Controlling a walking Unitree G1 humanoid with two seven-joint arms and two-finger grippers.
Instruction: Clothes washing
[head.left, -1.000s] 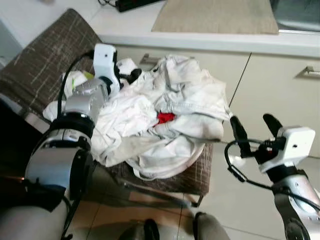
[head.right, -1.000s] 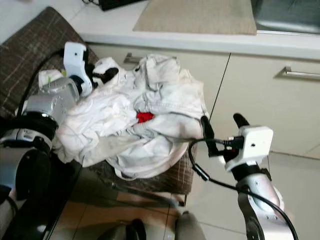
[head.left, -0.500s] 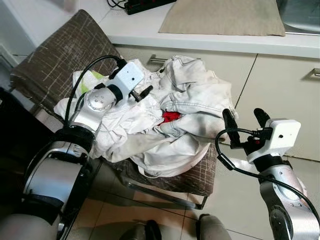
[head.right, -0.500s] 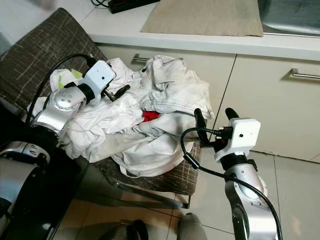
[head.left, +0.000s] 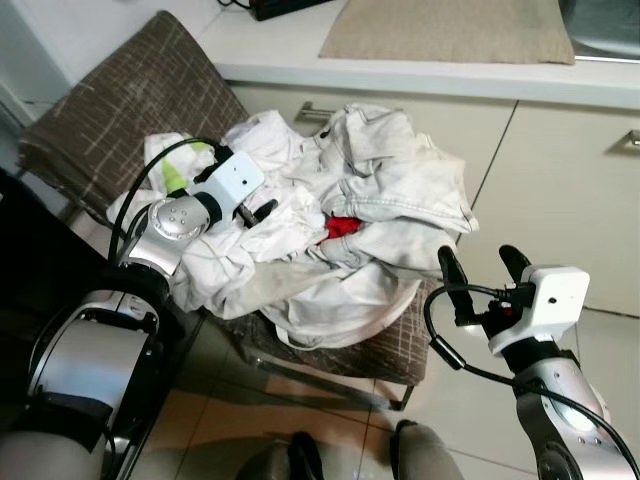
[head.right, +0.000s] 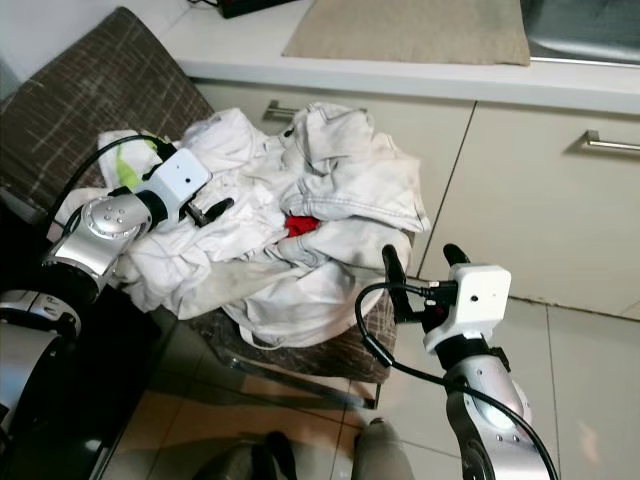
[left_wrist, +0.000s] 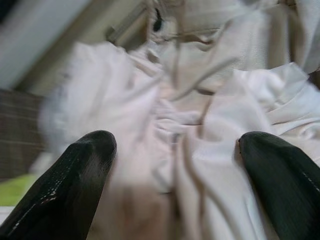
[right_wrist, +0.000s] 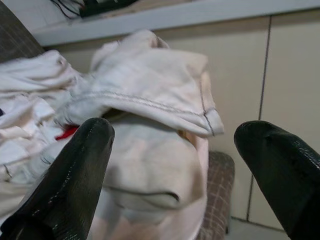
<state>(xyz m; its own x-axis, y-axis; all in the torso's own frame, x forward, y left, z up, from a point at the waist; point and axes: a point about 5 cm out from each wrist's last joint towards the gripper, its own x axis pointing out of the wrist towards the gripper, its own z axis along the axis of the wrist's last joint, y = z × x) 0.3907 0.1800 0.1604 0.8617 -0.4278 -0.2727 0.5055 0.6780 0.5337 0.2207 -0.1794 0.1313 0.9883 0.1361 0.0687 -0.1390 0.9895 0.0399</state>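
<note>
My left gripper should next grab the bunched white cloth by the raised fold between its fingers, because the cloth lies loose over the heap.
A heap of white clothes lies on a brown woven chair, with a red piece showing in its middle and a green-yellow bit at its left. My left gripper rests over the left part of the heap, fingers open with white cloth between and beneath them. My right gripper hangs open in the air just off the chair's right front corner, pointing toward the heap's folded edge.
White cabinet fronts with metal handles stand behind and to the right of the chair. A beige mat lies on the worktop above. Tiled floor lies below the right arm. A dark shape borders the left.
My left gripper has slid down and leftward over the heap. The right gripper has dropped a little lower beside the chair. The camera has shifted slightly.
</note>
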